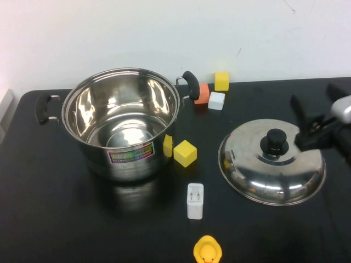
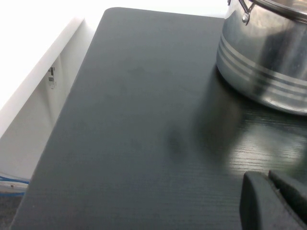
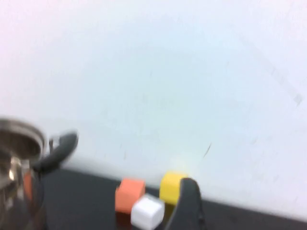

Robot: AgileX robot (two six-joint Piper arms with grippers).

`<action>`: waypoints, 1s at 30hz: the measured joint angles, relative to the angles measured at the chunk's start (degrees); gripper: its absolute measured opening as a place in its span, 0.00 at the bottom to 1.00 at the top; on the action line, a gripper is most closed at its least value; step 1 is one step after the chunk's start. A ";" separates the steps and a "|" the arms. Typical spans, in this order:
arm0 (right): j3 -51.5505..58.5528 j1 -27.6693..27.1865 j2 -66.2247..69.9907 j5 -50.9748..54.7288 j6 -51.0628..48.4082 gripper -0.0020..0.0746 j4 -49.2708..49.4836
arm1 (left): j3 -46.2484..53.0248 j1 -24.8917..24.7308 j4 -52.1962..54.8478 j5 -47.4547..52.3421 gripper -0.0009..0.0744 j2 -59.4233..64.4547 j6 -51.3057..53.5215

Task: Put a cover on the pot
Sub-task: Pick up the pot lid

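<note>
The right gripper needs to grab the lid by its black knob [image 1: 274, 142] next, because the lid's wide steel dome [image 1: 250, 165] slopes down to the table all around.
The pot [image 1: 123, 129], large and shiny with two black side handles and a colourful label, stands open on the left of the black table. Its wall shows in the left wrist view [image 2: 268, 62] and its rim and handle in the right wrist view [image 3: 19, 153]. The domed steel lid [image 1: 271, 170] with a black knob [image 1: 274, 142] lies on the table at the right. My right gripper [image 1: 312, 101] hovers open just right of the knob, holding nothing; one of its fingers [image 3: 186, 196] shows in the right wrist view. My left gripper [image 2: 271, 179] is shut and empty, in front of the pot, out of the high view.
A yellow cube [image 1: 185, 153] sits beside the pot. Orange [image 1: 202, 93], white [image 1: 216, 101] and yellow [image 1: 221, 81] blocks sit behind near the wall. A white charger [image 1: 195, 200] and a yellow rubber duck [image 1: 207, 250] lie in front. The table's left edge [image 2: 57, 124] is near.
</note>
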 joint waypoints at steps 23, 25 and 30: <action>-11.45 0.13 28.58 -3.77 2.02 0.68 -5.56 | 0.00 0.00 0.00 0.00 0.01 0.00 0.00; -11.49 0.13 28.84 -3.77 2.02 0.64 -4.82 | 0.00 0.00 0.00 0.00 0.01 0.00 0.00; -11.58 0.13 28.70 -3.77 2.98 0.47 -4.66 | 0.00 0.00 0.00 0.00 0.01 0.00 0.00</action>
